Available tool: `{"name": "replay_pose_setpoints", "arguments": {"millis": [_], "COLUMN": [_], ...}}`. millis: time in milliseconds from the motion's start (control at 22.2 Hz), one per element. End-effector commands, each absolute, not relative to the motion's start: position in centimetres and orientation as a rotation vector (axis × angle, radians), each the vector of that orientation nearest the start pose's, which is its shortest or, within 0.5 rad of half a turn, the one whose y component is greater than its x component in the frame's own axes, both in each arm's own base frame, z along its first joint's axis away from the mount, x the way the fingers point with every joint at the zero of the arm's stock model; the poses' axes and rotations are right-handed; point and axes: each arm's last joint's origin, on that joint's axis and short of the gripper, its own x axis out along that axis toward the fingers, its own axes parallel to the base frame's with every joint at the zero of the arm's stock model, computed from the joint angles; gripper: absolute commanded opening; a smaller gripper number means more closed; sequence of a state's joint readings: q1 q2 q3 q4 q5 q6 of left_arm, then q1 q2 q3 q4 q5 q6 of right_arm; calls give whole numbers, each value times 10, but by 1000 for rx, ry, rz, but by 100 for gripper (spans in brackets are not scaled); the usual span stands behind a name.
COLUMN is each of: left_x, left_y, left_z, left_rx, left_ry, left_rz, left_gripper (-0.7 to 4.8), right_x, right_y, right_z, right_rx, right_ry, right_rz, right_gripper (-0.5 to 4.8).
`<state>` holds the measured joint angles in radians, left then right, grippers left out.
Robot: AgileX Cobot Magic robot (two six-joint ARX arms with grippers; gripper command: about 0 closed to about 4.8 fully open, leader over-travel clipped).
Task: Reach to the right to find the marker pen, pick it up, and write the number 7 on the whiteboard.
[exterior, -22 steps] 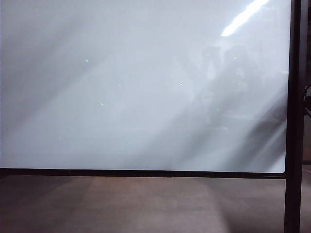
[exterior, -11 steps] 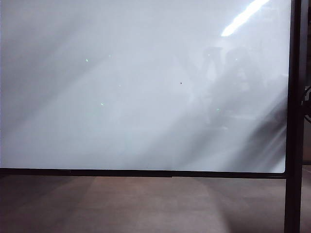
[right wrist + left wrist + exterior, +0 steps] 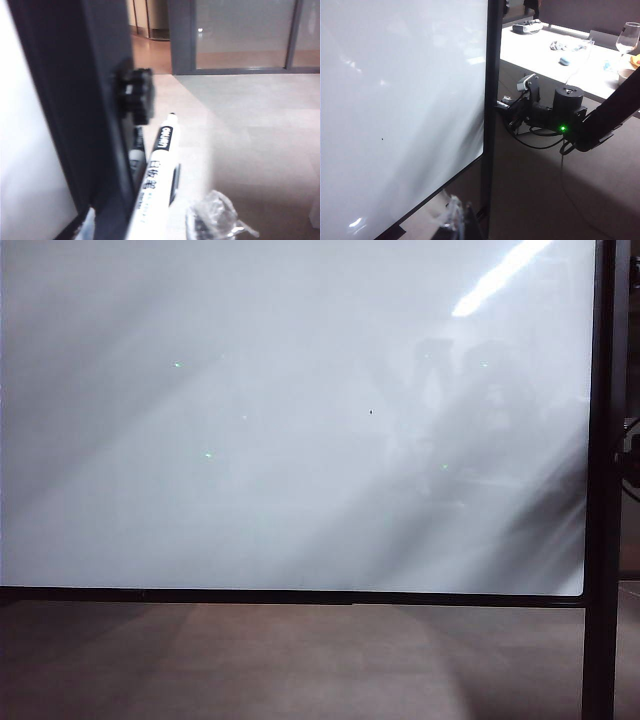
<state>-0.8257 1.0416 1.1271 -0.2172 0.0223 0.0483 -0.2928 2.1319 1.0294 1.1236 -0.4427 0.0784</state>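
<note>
The robot's right gripper will grab the marker pen by its barrel's tail end, so the marker pen's black tip stays free to write the 7.
The whiteboard fills the exterior view, glossy white with a thin black frame and a black post on its right. Only a tiny dark speck marks it; no number 7 is in view. In the right wrist view the marker pen, white barrel with a black end, lies close beside the post. My right gripper is open, one finger on each side of the pen, with a gap beside the right finger. My left gripper hangs near the board's lower corner, tips together and holding nothing.
A black knob sticks out of the post just beyond the pen's tip. The left wrist view shows my right arm reaching to the post, and a white table behind it with a glass and small items. Brown floor lies below the board.
The right arm's dim reflection on the board has shifted a little, and the dark part of it showing past the post has moved slightly. The board itself is unchanged.
</note>
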Motion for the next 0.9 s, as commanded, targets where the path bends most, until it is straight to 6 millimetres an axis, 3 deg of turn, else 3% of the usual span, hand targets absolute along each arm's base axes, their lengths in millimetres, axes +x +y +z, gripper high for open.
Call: {"name": "replay_pose_setpoints", "arguments": {"millis": [45,225,450,721,901], "left_x": [149,149,149,149,149], "left_y": [-163,-163,-163,-163,-163], "left_z": [403,403,403,403,403], "left_rx": [86,87,87,87,86], "left_ry": [83,83,83,83,84], "left_rz": [-847,-848,-847,-847,-848], "left_gripper": [-5,-5,-5,-5,-5], "right_x": [406,405,403,377,335], "right_y": [-109,-111,-115,-149,-169], "right_z": [142,141,151,214,289], "right_rx": [64,65,59,27,12], "right_ry": [-33,-32,-57,-150,-296], "right_rz": [131,127,117,19,-89], "right_gripper": [33,-1,-1,-1,-1]}}
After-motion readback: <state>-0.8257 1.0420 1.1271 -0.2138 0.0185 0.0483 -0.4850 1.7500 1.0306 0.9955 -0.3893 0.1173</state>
